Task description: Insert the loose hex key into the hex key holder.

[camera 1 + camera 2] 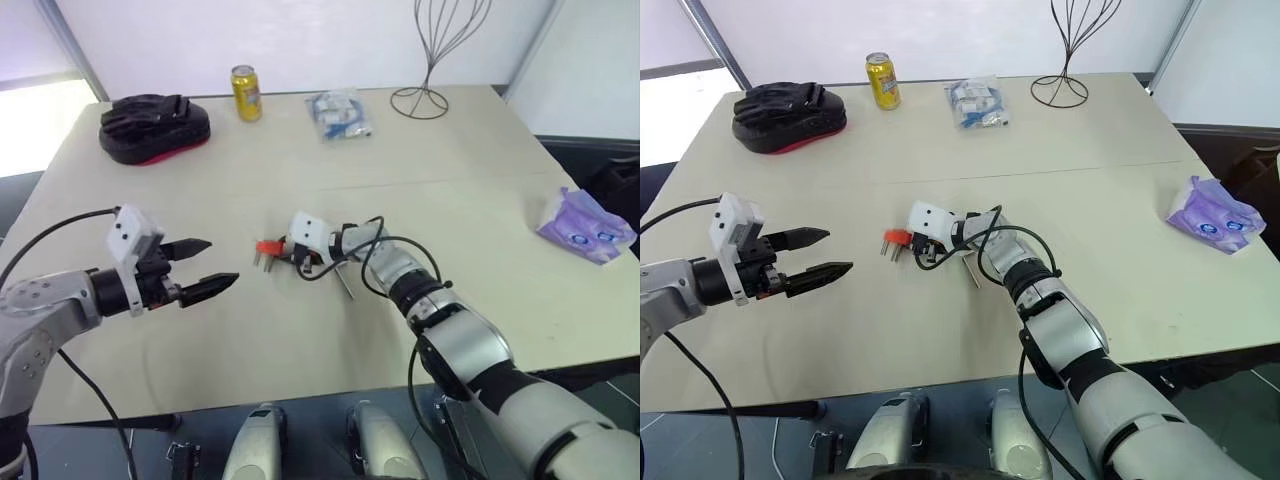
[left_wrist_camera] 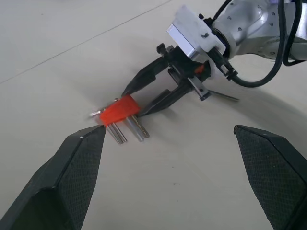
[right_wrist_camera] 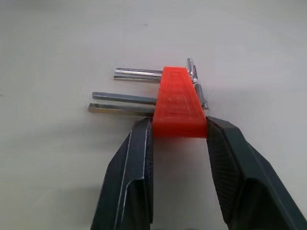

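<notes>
The fingers of my right gripper straddle one end of the hex key holder. My left gripper reaches the holder next and grabs its uncovered end point(image 1: 262, 246).
The hex key holder point(image 3: 178, 104) is a small orange-red block lying on the table's middle, with short grey keys sticking out of one side point(image 1: 268, 247). My right gripper point(image 3: 177, 127) has its two fingers pressed against the block's near end, one on each side. The loose hex key point(image 1: 343, 283), a thin dark rod, lies on the table under my right wrist; it shows as a thin sliver point(image 2: 225, 97) in the left wrist view. My left gripper point(image 1: 205, 265) hovers open and empty to the left of the holder, pointing toward it.
At the table's far side stand a yellow can point(image 1: 246, 93), a black padded glove point(image 1: 153, 127), a clear bag of small parts point(image 1: 340, 113) and a wire stand point(image 1: 430, 60). A purple tissue pack point(image 1: 585, 228) lies at the right edge.
</notes>
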Tool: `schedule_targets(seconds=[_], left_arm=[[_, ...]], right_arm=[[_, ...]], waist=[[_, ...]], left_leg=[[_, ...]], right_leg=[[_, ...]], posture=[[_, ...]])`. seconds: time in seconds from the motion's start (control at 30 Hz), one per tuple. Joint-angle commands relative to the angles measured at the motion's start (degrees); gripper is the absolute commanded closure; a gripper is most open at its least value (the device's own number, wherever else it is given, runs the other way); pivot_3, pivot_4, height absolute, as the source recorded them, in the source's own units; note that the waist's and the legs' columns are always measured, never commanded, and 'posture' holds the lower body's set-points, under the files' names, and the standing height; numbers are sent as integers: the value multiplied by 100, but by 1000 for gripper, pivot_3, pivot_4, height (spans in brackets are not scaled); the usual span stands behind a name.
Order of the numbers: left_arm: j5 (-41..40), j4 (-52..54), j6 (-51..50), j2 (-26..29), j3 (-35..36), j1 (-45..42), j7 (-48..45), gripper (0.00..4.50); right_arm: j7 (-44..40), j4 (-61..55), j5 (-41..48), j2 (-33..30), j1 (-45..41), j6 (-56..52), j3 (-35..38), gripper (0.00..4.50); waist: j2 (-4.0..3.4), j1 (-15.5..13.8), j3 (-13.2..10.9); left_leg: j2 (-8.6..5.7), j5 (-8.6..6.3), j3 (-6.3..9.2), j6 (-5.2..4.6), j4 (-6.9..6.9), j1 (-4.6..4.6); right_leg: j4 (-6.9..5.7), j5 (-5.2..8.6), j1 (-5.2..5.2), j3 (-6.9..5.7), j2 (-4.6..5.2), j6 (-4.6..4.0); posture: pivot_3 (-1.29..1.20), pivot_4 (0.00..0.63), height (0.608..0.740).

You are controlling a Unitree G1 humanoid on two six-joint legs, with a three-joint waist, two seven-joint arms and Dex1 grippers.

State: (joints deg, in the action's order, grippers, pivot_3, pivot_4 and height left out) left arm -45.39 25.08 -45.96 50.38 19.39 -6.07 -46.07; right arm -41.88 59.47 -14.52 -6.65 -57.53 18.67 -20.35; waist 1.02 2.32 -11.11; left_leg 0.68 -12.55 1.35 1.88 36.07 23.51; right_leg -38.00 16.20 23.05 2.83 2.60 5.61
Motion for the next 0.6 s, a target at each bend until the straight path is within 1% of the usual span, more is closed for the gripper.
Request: schedule_targets(seconds=[0.03, 0.17, 0.33, 0.47, 0.6], left_arm=[[148, -326, 268, -109, -246, -465, -111, 0], [93, -965, 287, -453, -461, -1140, -155, 0], [316, -1584, 459, -678, -960, -1952, -525, 0], [269, -1987, 402, -967, -1174, -2698, -728, 0], [268, -2229, 363, -1144, -1332, -3185, -1021, 0]], right_arm=[[1609, -950, -1192, -892, 238, 1432, -353, 3477], [2268, -2158, -1766, -1580, 624, 2131, -427, 3477], [2715, -3578, -2103, -2172, 929, 2526, -123, 3477], [3166, -4227, -2339, -2436, 831, 2679, 168, 3477], [3383, -4436, -2440, -2563, 674, 2789, 308, 3477]], waist=[[-1, -76, -1], [5, -118, 0], [7, 8, -2], [9, 18, -3], [9, 18, -3]], left_leg=[[-9, 2, 3, 3, 3, 3], [-18, 4, -7, 6, 4, 6], [-15, 5, -8, 5, -6, 8], [-12, 5, -7, 5, -2, 9], [-13, 5, -9, 4, 0, 9]], right_leg=[[0, 0, 2, -3, 7, 0], [5, 0, 1, 3, 8, 0], [-1, 0, 13, 7, -14, 1], [-2, 0, 12, 7, -16, 1], [-3, 0, 10, 7, -15, 1]], posture=[[0, 150, 740], [0, 150, 740], [0, 150, 740], [0, 150, 740], [0, 150, 740]])
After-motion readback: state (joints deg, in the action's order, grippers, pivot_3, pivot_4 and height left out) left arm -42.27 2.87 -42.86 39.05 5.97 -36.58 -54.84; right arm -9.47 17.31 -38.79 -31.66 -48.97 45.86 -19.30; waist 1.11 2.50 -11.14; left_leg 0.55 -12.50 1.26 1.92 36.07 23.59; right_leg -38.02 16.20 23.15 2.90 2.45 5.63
